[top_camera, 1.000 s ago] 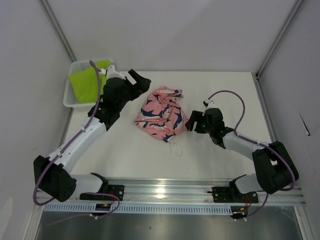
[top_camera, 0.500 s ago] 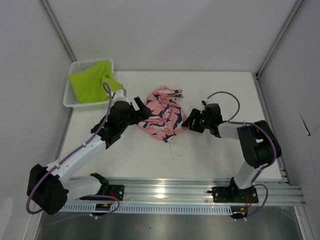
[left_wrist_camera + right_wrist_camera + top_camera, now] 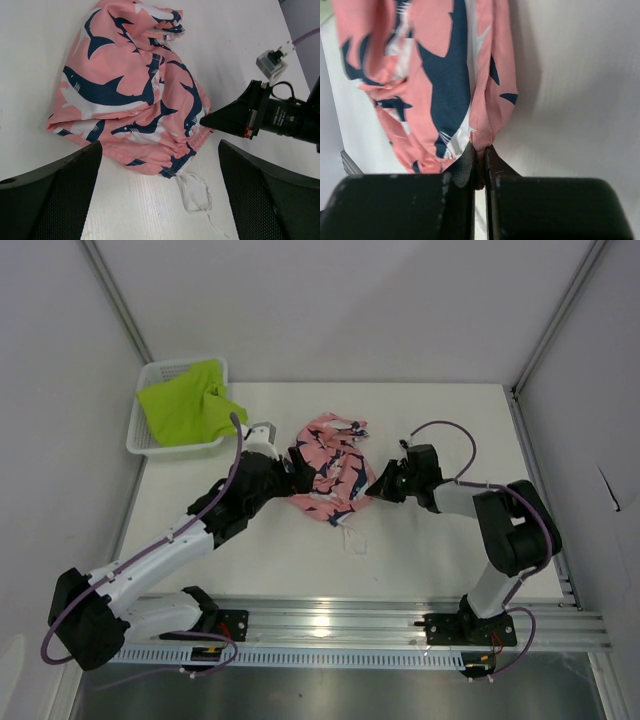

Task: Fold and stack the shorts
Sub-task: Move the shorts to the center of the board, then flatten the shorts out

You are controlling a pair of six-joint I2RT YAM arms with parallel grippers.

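The coral-pink shorts will be grabbed next by the waistband (image 3: 328, 519) (image 3: 157, 165) with my left gripper. The far cloth then stays free to spread for folding.
The coral-pink shorts (image 3: 328, 468) with a navy and white print lie crumpled at mid-table. My right gripper (image 3: 378, 486) is shut on their right edge; the right wrist view shows pink cloth (image 3: 485, 135) pinched between its tips. A white drawstring (image 3: 196, 194) trails from the waistband toward the near edge. My left gripper (image 3: 298, 466) is open at the shorts' left side, its fingers (image 3: 55, 190) spread wide over the near hem. The lime-green shorts (image 3: 185, 403) sit bunched in the white basket (image 3: 137, 441) at the back left.
The basket stands against the left wall at the table's back corner. Grey walls close in the table on the left, back and right. The arms' mounting rail (image 3: 330, 625) runs along the near edge.
My right gripper slid left to the pink shorts' edge and closed on it. My left arm swung from near the basket down to the shorts' left side, staying open.
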